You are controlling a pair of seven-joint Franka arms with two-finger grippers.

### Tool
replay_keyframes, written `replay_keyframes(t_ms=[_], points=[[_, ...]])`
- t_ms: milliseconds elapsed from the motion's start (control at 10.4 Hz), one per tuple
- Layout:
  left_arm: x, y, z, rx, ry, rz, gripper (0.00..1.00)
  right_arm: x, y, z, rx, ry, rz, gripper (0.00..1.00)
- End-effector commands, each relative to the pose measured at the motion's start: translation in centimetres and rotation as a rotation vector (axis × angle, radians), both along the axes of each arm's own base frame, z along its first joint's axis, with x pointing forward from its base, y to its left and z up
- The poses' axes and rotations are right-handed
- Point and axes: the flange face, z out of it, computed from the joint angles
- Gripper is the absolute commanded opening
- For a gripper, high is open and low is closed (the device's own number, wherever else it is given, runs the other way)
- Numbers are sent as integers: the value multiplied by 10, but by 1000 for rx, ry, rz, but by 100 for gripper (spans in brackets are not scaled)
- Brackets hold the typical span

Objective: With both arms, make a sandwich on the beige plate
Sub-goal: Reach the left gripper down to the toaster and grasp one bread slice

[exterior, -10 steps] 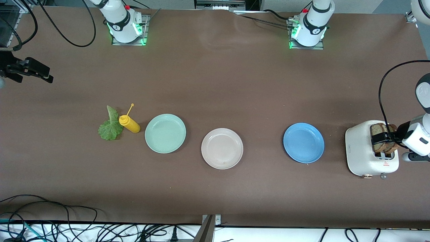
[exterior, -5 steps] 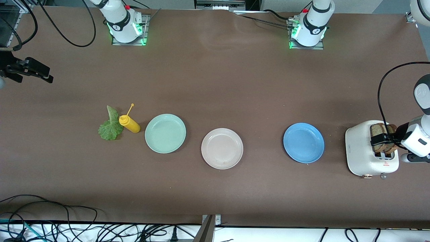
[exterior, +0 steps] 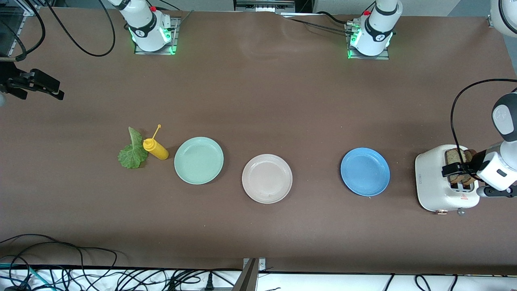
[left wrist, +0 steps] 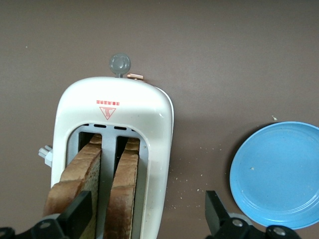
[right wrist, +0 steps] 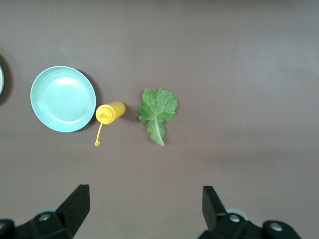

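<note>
I should next use my left gripper to grab the top crust (exterior: 453, 156) of the bread slice nearest the blue plate. This will start the sandwich on the beige plate (exterior: 267, 178).
The beige plate (exterior: 267, 178) lies bare in the middle of the table. Two brown bread slices (exterior: 455, 155) (left wrist: 124, 174) stand upright in the slots of a white toaster (exterior: 432, 182) (left wrist: 134, 109) at the left arm's end. My left gripper (exterior: 455, 169) (left wrist: 147, 215) hangs open just over the toaster, one finger above a slice, the other past the toaster's side, holding nothing. A green lettuce leaf (exterior: 131, 155) (right wrist: 157, 107) lies flat toward the right arm's end. My right gripper (exterior: 42, 87) (right wrist: 144, 206) waits open and empty above the table's edge there.
A yellow squeeze bottle (exterior: 155, 148) (right wrist: 110, 112) lies between the lettuce and a mint-green plate (exterior: 198, 160) (right wrist: 63, 98). A blue plate (exterior: 365, 171) (left wrist: 279, 174) sits between the beige plate and the toaster. Crumbs dot the table beside the toaster.
The left arm's wrist has shifted slightly over the toaster, its gripper still open above the bread. The right arm has not moved.
</note>
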Motion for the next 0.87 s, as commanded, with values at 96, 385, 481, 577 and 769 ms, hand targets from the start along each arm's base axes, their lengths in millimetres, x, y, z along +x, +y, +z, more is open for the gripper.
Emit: replay_keyframes(t_ms=[96, 385, 481, 577, 769], points=[[-3, 0, -10, -17, 3, -7, 87, 2, 1, 6, 19, -5, -10, 100], [-9, 4, -20, -10, 40, -115, 63, 2, 1, 6, 19, -5, -10, 100], [-13, 23, -20, -13, 45, -167, 52, 2, 1, 6, 19, -3, -10, 100], [-14, 29, -18, -14, 43, -225, 41, 2, 1, 6, 19, -6, -11, 100], [-15, 36, -16, -16, 47, -247, 23, 2, 1, 6, 19, -3, -11, 100]])
